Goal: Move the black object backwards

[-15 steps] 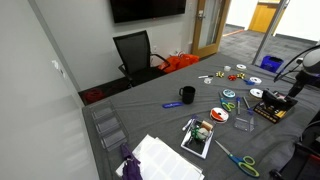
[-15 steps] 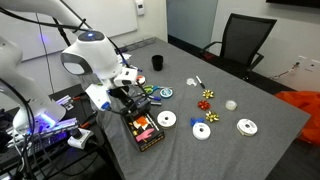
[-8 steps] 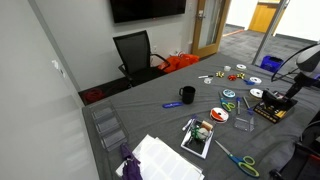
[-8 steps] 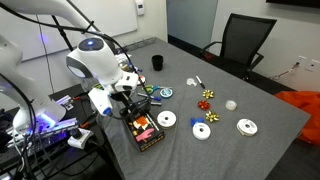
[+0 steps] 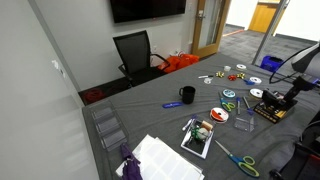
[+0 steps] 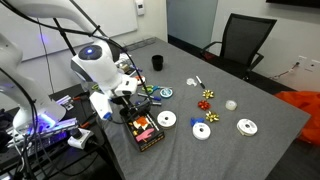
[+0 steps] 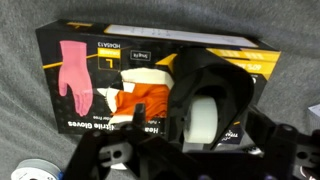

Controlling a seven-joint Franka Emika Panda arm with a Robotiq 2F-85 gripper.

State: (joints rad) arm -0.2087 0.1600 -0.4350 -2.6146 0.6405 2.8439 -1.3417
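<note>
The robot's two fingers reach down close to the glove box, on either side of the white roll [image 7: 203, 115]. The gripper should now close on the black tape dispenser [image 7: 222, 80].
A black tape dispenser [image 7: 222, 80] with a white roll [image 7: 203, 115] sits on a black glove box [image 7: 90, 60] with orange gloves showing through its opening. In the wrist view my gripper [image 7: 190, 160] is right above it, with its dark fingers [image 7: 100, 160] spread on either side of the dispenser and not closed on it. In both exterior views the gripper [image 5: 284, 98] [image 6: 128, 103] hovers over the glove box [image 5: 268, 110] [image 6: 146, 131] near the table edge. A black mug [image 5: 187, 95] [image 6: 157, 62] stands apart, farther along the table.
The grey table [image 6: 240, 90] also holds several discs [image 6: 247, 126], ribbon bows [image 6: 209, 95], tape rolls, scissors [image 5: 236, 157], a marker [image 5: 171, 103], a white paper pad [image 5: 165, 160] and clear trays [image 5: 108, 128]. A black office chair [image 5: 135, 52] stands at the far end.
The arm has shifted slightly along the table edge and down over the glove box. Nothing on the table has moved.
</note>
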